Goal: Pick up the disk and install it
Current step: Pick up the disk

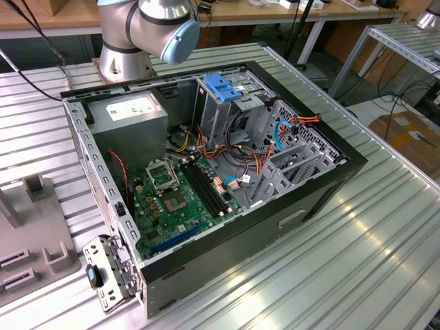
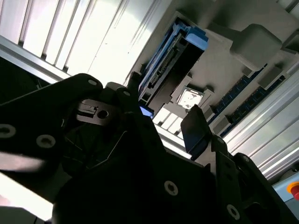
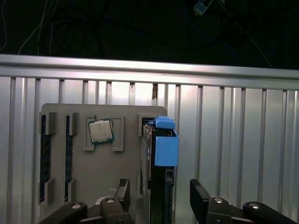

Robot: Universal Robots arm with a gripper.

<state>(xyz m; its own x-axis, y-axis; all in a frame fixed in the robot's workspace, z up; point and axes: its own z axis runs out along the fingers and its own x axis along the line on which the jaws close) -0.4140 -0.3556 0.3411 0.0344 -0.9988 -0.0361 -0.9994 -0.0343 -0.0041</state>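
Note:
My gripper picks up the disk by its flat black sides next, to install it in the computer case's drive cage (image 1: 227, 102).
The disk (image 3: 166, 149) stands on edge in a slot of a grey holder plate (image 3: 93, 177), with its bright blue carrier frame facing the camera. In the first wrist view my gripper (image 3: 161, 198) is open, one black finger (image 3: 200, 198) on each side of the disk and a gap left to both. In the second wrist view the disk (image 2: 170, 58) rises beyond the gripper (image 2: 161, 112), showing its blue edge and connector side. Nothing is held.
The holder plate also carries a processor chip (image 3: 101, 130) and memory sticks (image 3: 45, 158) in slots. In the exterior view the open computer case (image 1: 330, 185) lies on the ribbed metal table, with a grey drive cage topped by a blue latch (image 1: 223, 86). The arm's base (image 1: 127, 58) stands behind it.

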